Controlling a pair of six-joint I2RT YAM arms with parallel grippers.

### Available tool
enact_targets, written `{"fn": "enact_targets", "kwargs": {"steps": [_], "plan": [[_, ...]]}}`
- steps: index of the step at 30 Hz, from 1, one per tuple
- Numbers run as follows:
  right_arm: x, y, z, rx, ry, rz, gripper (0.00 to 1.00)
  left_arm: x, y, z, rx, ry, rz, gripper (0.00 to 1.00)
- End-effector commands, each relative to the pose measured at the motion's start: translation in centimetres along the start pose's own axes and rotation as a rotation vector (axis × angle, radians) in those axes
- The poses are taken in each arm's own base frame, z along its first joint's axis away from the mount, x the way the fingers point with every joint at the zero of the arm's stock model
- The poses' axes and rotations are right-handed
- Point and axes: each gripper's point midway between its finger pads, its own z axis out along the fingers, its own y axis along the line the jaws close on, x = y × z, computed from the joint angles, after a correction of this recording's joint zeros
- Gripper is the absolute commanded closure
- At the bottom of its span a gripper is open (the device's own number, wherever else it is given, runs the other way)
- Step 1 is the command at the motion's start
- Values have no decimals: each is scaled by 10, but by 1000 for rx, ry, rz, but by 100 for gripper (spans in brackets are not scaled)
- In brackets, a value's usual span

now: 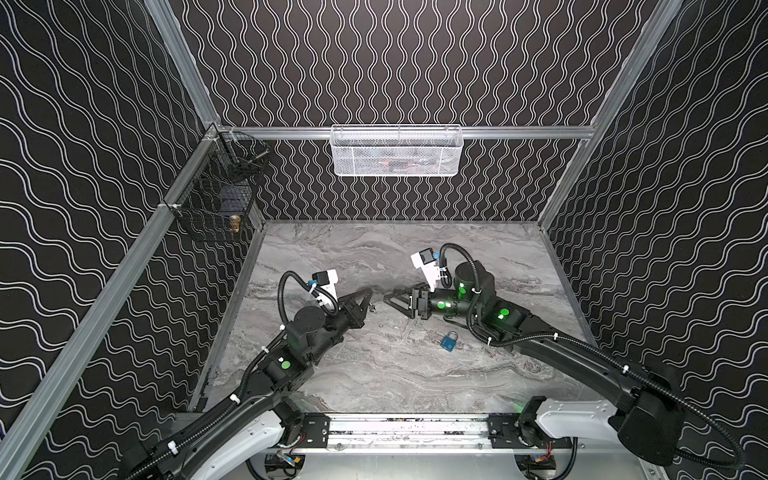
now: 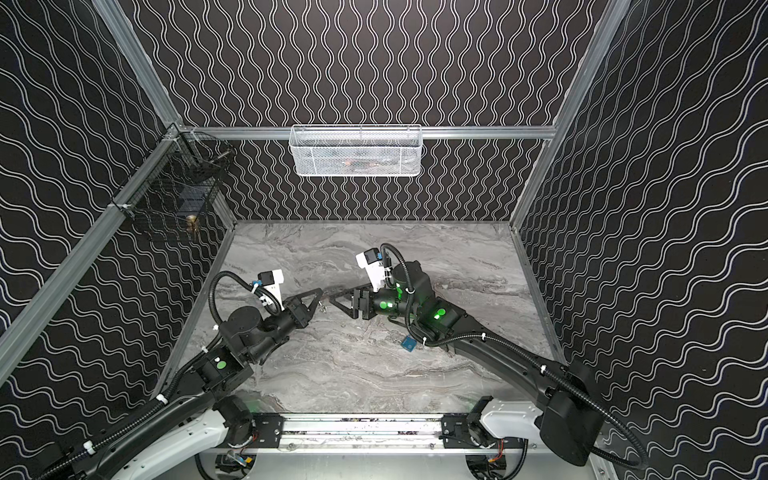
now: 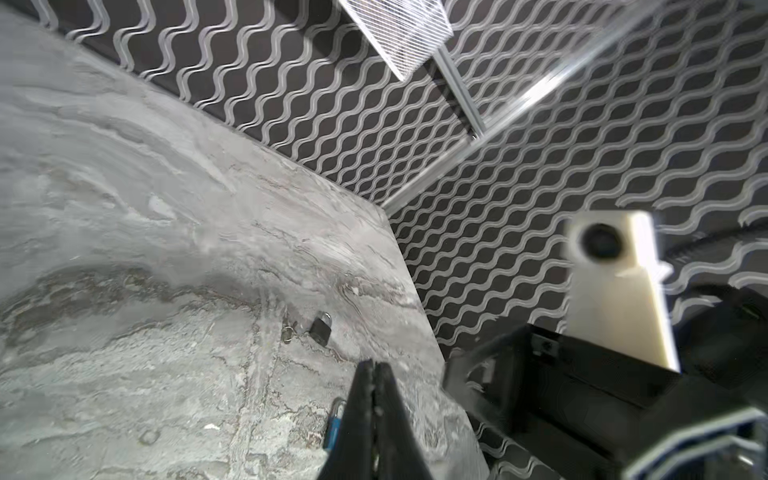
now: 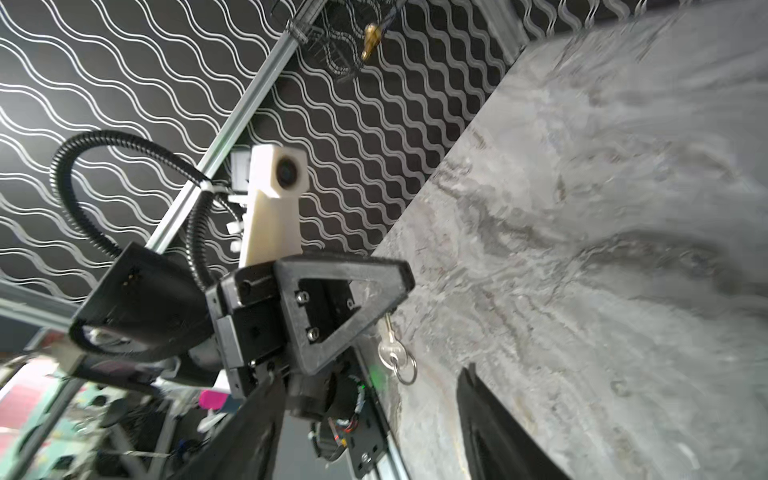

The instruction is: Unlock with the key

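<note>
My right gripper is to grab the silver key by its round head at the ring end [image 1: 372,306] next. This leaves the key's blade free to unlock the padlock [image 1: 449,341].
A small silver key [image 4: 392,352] with a ring hangs from the tip of my left gripper [image 1: 369,296], whose fingers [image 3: 365,399] are pressed shut on its blade; in both top views the key [image 1: 372,308] shows just below that tip. My right gripper [image 1: 390,302] faces it from a short distance, its jaws open and empty, the key [image 2: 322,307] between the two grippers. A blue padlock [image 1: 449,341] lies flat on the marble table [image 1: 374,382] beside the right arm. In the left wrist view the blue padlock [image 3: 333,424] is half hidden behind my fingers.
A dark padlock [image 3: 321,328] lies on the table beyond the left fingertips in the left wrist view. A white mesh basket [image 1: 397,151] hangs on the back wall. A black wire basket [image 1: 216,203] holding a brass piece [image 1: 235,223] hangs on the left wall.
</note>
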Motion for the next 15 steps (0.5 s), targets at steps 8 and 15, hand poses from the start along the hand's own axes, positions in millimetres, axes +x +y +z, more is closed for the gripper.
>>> {"fn": "enact_targets", "kwargs": {"steps": [8,15], "plan": [[-6,30,6,-214,1,-16,38,-9,-34,2,172,-40,94,100],[5,19,8,-216,8,-15,46,-14,-41,6,208,-65,56,100]]}}
